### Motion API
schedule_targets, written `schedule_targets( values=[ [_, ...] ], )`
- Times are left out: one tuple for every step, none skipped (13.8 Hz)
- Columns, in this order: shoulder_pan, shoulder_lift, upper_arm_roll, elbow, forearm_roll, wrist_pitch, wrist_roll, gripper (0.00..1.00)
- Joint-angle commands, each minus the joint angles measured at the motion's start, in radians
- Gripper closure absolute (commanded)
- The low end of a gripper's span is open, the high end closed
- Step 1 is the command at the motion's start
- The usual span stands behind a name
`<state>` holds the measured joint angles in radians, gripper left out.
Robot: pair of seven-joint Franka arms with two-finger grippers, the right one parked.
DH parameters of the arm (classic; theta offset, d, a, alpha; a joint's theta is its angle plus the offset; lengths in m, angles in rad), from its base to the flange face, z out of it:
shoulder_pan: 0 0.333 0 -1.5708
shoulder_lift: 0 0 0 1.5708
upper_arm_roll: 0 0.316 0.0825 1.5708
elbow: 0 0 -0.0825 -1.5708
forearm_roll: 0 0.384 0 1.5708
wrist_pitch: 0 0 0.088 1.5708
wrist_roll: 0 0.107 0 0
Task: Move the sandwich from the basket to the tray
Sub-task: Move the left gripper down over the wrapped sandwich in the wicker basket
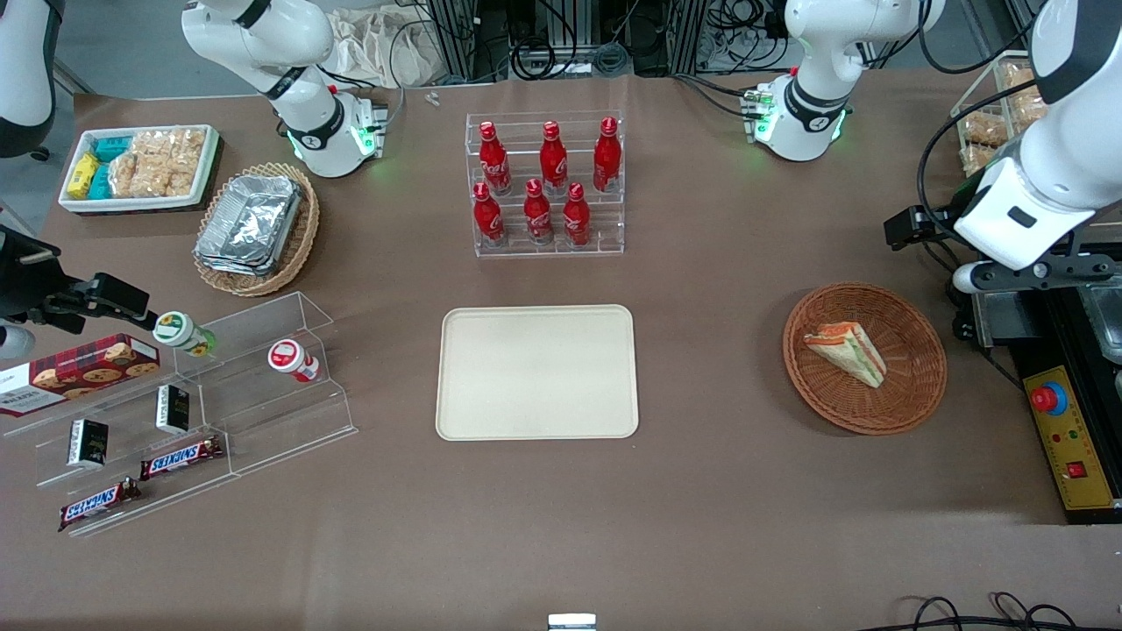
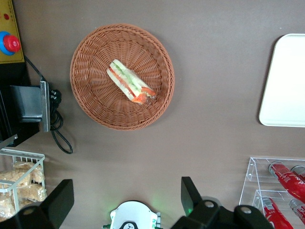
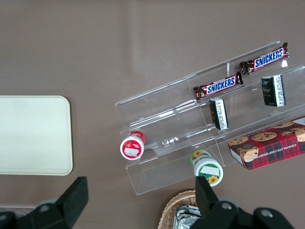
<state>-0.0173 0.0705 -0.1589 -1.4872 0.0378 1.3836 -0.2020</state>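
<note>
The left gripper picks up the sandwich by the gathered end of its clear wrapper (image 1: pixel 816 340) next, then sets the sandwich on the cream tray (image 1: pixel 536 372).
The sandwich (image 1: pixel 848 353) is a white-bread wedge with orange and green filling. It lies in the round reddish-brown wicker basket (image 1: pixel 912 399) toward the working arm's end of the table. Both also show in the left wrist view, the sandwich (image 2: pixel 129 82) lying in the basket (image 2: pixel 95 107). The cream tray (image 1: pixel 536 372) lies bare at the table's middle, and its edge shows in the left wrist view (image 2: pixel 286 81). My left gripper (image 1: pixel 1026 285) hangs high above the table beside the basket, a little farther from the front camera. Its fingers (image 2: pixel 190 193) stand wide apart and hold nothing.
A rack of red bottles (image 1: pixel 548 184) stands farther from the front camera than the tray. A yellow control box with a red button (image 1: pixel 1065 438) and a wire basket of snacks (image 1: pixel 999 114) are at the working arm's end. A clear snack shelf (image 1: pixel 219 394) is at the parked arm's end.
</note>
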Motion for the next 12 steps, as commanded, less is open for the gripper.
schedule_targets(
  values=[
    [-0.035,-0.006,0.019,0.028,-0.003,-0.023,0.003,0.00],
    [-0.033,-0.003,0.019,0.033,-0.013,-0.028,0.004,0.00],
    [-0.032,-0.003,0.021,0.033,-0.012,-0.032,0.007,0.00],
    [-0.029,0.000,0.022,0.033,-0.013,-0.032,0.006,0.00],
    [-0.026,0.003,0.035,0.030,-0.013,-0.032,0.006,0.00],
    [-0.026,0.011,0.056,0.021,-0.015,-0.034,-0.003,0.00],
    [-0.023,0.021,0.068,-0.001,-0.018,-0.037,-0.038,0.00],
    [-0.021,0.047,0.078,-0.016,-0.019,-0.034,-0.072,0.00],
    [-0.021,0.086,0.096,-0.021,-0.021,-0.031,-0.088,0.00],
    [-0.021,0.115,0.104,-0.031,-0.022,-0.020,-0.094,0.00],
    [-0.018,0.142,0.105,-0.045,-0.024,0.003,-0.105,0.00],
    [-0.001,0.166,0.105,-0.063,-0.033,0.030,-0.170,0.00]
  ],
)
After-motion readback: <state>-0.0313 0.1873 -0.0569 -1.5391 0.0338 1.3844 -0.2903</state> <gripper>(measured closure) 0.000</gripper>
